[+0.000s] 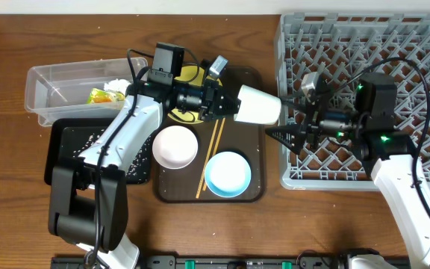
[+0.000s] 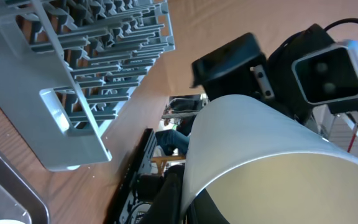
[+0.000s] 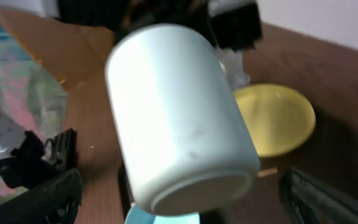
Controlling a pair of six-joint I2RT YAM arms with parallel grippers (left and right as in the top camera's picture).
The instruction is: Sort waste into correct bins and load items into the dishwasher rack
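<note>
My right gripper grabs the cup by its base end (image 1: pixel 273 110) next, so that the small pale cup goes rim-first into the dishwasher rack (image 1: pixel 364 45).
My left gripper (image 1: pixel 230 103) is shut on the small pale cup (image 1: pixel 260 105) and holds it on its side above the brown tray's right edge, base towards the dishwasher rack (image 1: pixel 364 45). The cup fills the lower right of the left wrist view (image 2: pixel 272 155), gripped at its rim (image 2: pixel 229 202). My right gripper (image 1: pixel 281 135) is open and empty just right of the cup, whose base sits ahead of its spread fingers (image 3: pixel 179 186). The yellow plate (image 1: pixel 191 76) lies partly under the left arm and also shows in the right wrist view (image 3: pixel 275 118). The white bowl (image 1: pixel 175 146), light blue bowl (image 1: pixel 227 173) and chopsticks (image 1: pixel 210 158) lie on the tray.
The brown serving tray (image 1: pixel 254 190) is at centre. The clear tub (image 1: pixel 51 86) at the left holds the green-and-yellow wrapper (image 1: pixel 101 96). The black tray (image 1: pixel 72 143) in front of it holds rice scraps. The rack's corner shows in the left wrist view (image 2: pixel 73 118).
</note>
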